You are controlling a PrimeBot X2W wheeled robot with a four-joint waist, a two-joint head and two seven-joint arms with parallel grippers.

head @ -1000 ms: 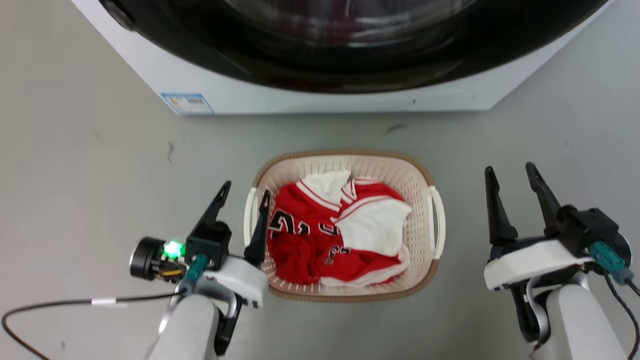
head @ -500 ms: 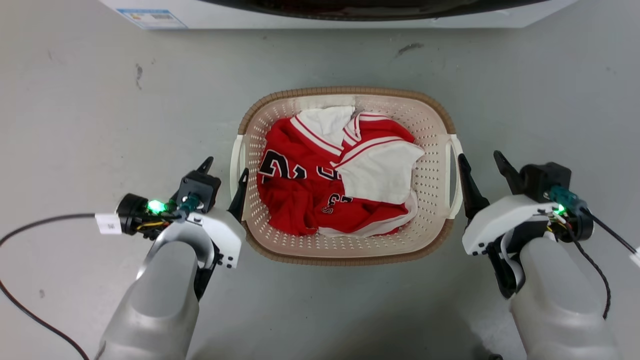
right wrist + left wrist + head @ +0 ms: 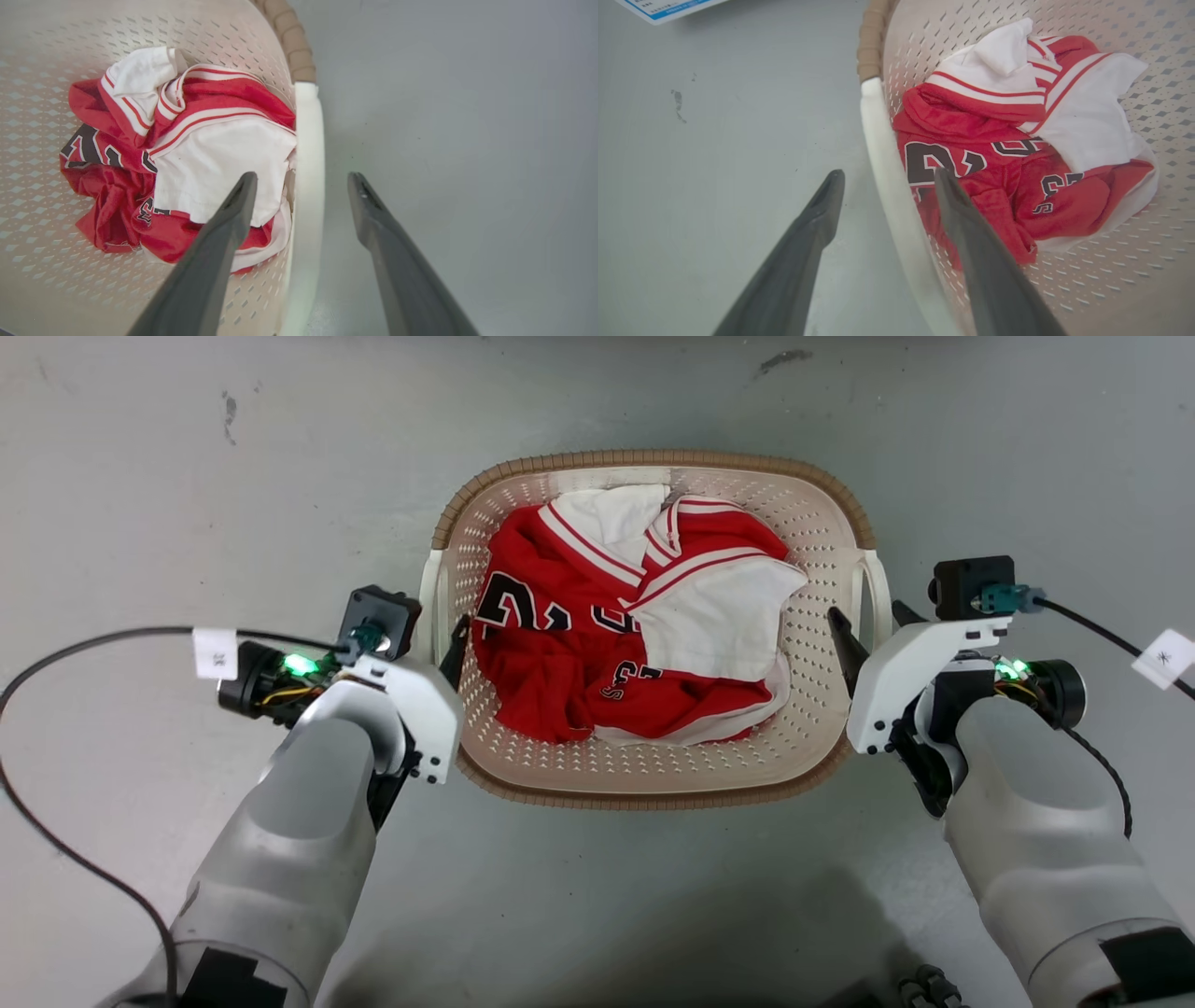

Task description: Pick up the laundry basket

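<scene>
The laundry basket should be picked up next by its white side handle [image 3: 874,595] [image 3: 308,162] with my right gripper.
The laundry basket [image 3: 653,460] is cream perforated plastic with a brown woven-look rim, and it sits on the grey floor holding red and white jerseys [image 3: 597,644]. My left gripper [image 3: 425,635] is open and straddles the white left handle [image 3: 882,154]: one finger is inside the basket, the other outside over the floor. My right gripper [image 3: 870,616] is open too, with the white right handle [image 3: 308,140] between its fingers. In the wrist views the left gripper [image 3: 888,179] and the right gripper [image 3: 302,179] both show clear gaps between finger and handle.
Bare grey floor [image 3: 140,476] with a few dark marks surrounds the basket. A black cable [image 3: 93,644] loops over the floor at the left, and another cable [image 3: 1092,625] with a white tag runs off at the right. A blue-edged label [image 3: 668,7] shows at the left wrist view's top.
The head camera tilted down, so the washing machine left the picture. Both grippers closed in on the basket's sides; the right one went from standing apart to straddling the right handle.
</scene>
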